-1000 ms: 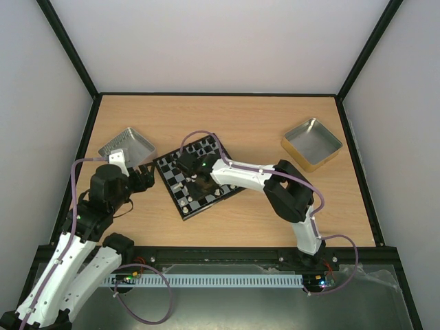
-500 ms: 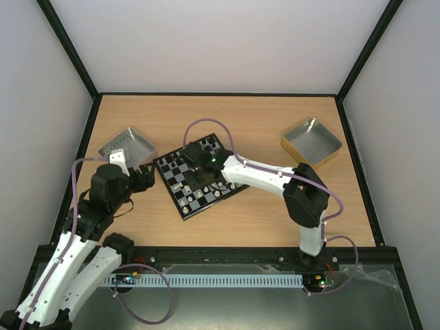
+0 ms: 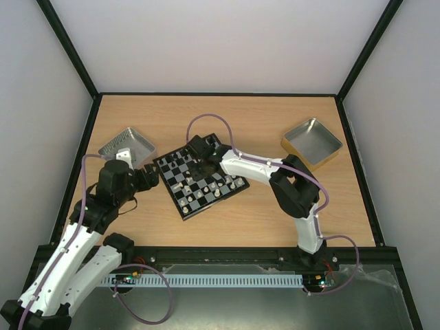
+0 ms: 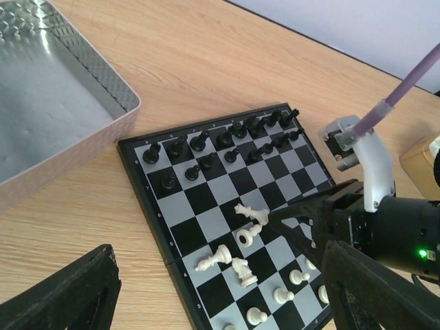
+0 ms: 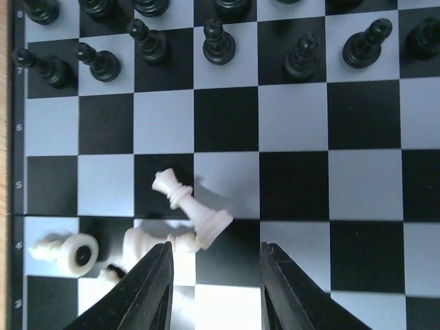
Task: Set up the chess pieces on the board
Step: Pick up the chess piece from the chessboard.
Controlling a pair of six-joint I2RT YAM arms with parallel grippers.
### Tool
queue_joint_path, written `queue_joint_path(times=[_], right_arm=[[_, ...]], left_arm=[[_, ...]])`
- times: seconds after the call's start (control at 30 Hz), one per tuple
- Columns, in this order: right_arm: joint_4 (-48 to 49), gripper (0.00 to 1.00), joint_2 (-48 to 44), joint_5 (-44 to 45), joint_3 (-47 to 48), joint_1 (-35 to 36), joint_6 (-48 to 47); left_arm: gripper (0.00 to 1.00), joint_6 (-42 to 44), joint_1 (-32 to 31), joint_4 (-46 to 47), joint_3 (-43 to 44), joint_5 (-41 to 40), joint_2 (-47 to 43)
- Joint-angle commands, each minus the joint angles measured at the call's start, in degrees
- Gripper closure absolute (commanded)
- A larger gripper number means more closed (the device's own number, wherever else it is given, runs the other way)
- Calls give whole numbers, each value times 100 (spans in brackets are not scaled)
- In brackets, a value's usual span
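Note:
The right gripper reaches the tall toppled white piece and grabs its base (image 5: 214,228) next, leaving the piece's top free to hand over to my left gripper.
The board (image 3: 180,206) lies tilted on the table. Black chess pieces (image 4: 234,134) stand in its far rows in the left wrist view. White pawns (image 4: 297,277) stand near its close edge. Several white pieces lie toppled mid-board: a tall one (image 5: 192,206), one beside it (image 5: 148,240), and one showing its hollow base (image 5: 72,253). My right gripper (image 5: 214,275) hangs open and empty over them; it also shows in the top view (image 3: 199,165). My left gripper (image 4: 220,302) is open and empty just left of the board (image 3: 152,177).
A silver tray (image 3: 127,144) sits left of the board, close to my left gripper, and also shows in the left wrist view (image 4: 48,103). A gold tray (image 3: 311,143) sits at the right. My right arm (image 3: 254,165) crosses the board's right side.
My right gripper has drawn back from the board's near half towards its far side, uncovering the white pieces. My left gripper has edged right towards the board.

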Motion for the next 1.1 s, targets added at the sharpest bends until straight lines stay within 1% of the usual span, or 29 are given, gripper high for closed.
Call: queue_joint_path(times=[0.0, 0.17, 0.53, 0.83, 1.07], right_arm=[[287, 66, 257, 34, 294, -58, -495], [233, 64, 517, 20, 503, -96, -577], [270, 65, 740, -137, 494, -103, -752], [222, 74, 848, 176, 460, -117, -743], [209, 75, 868, 276, 365, -142, -758]], left_arm=[[18, -76, 25, 160, -75, 109, 143], [18, -149, 21, 267, -170, 219, 216], [18, -162, 21, 300, -194, 263, 338], [18, -144, 28, 300, -206, 280, 306], [18, -146, 21, 331, -211, 322, 310]])
